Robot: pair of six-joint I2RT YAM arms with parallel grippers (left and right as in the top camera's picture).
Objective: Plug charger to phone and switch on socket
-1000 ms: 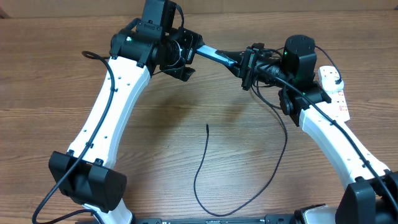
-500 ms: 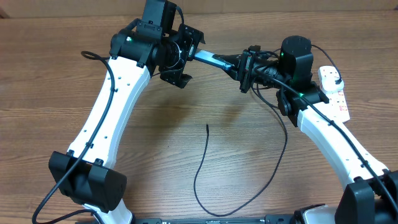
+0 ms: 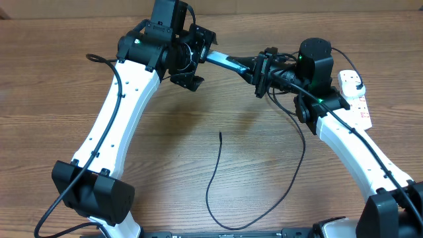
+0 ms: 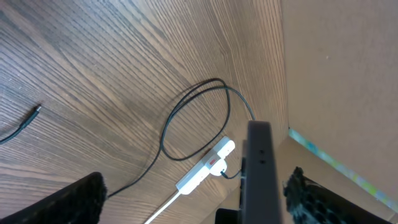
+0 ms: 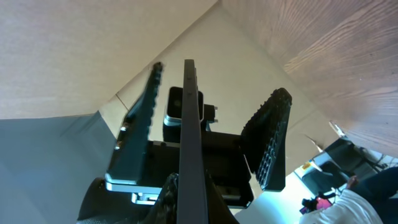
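My left gripper grabs the phone by its loose end [image 3: 212, 57] [image 4: 261, 175] next. That leaves the end of the phone my right gripper holds free to plug in the charger.
The phone [image 3: 228, 63] hangs edge-on in the air at the back of the table, with my right gripper [image 3: 259, 71] shut on its right end. In the right wrist view its dark edge [image 5: 191, 124] runs up from my clamped fingers [image 5: 176, 194]. My left gripper [image 3: 203, 59] is open, its fingers [image 4: 78, 199] standing on either side of the phone's [image 4: 260, 168] free end without touching it. The charger cable [image 3: 218, 178] lies looped on the table, its connector tip [image 3: 220, 134] free in the middle. The white socket [image 3: 353, 92] lies at the far right with a white plug in it.
The socket [image 4: 206, 169], its thick white cord and a loop of black cable [image 4: 193, 118] lie on the wood in the left wrist view. A brown wall stands behind the table. Both arm bases sit at the near edge.
My left gripper's fingers have stayed apart, not gripping the phone's end. The right gripper, still holding the phone, has shifted slightly left. The cable has not moved.
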